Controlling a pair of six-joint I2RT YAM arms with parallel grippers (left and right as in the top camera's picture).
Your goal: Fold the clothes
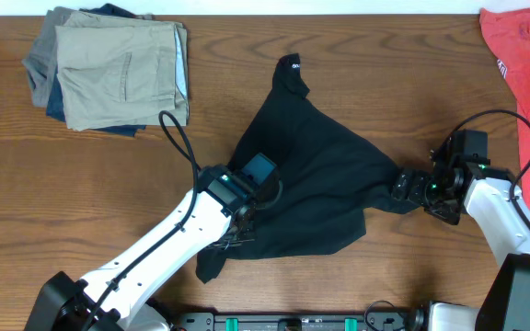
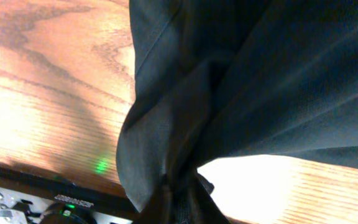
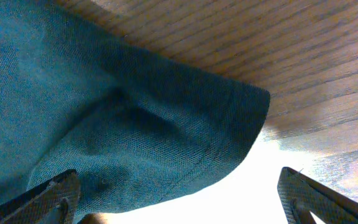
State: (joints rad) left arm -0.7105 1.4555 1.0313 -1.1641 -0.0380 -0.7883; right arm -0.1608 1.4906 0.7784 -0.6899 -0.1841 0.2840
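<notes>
I next need to grab the black garment by its near edge, left of the hemmed corner end (image 1: pixel 409 201) (image 3: pixel 215 147), with my right gripper, across from my left gripper's hold, to stretch and spread it for folding.
The clothes (image 1: pixel 316 175), a large black garment, lie crumpled in the middle of the table, with tiny white print (image 1: pixel 294 63) at the far tip. My left gripper (image 1: pixel 247 213) sits on the garment's near-left part. In the left wrist view its fingers (image 2: pixel 194 199) stand close together with a bunched fold (image 2: pixel 166 143) of the black fabric pinched between them. My right gripper (image 1: pixel 397 184) is at the garment's right corner. In the right wrist view it (image 3: pixel 179 177) is open wide, and the hemmed corner (image 3: pixel 216 130) lies between the fingers, touching neither.
A stack of folded tan, grey and blue trousers (image 1: pixel 118 74) lies at the back left. A red-coral shirt (image 1: pixel 527 55) hangs over the back right corner. The arms' base rail (image 1: pixel 302 322) runs along the front edge.
</notes>
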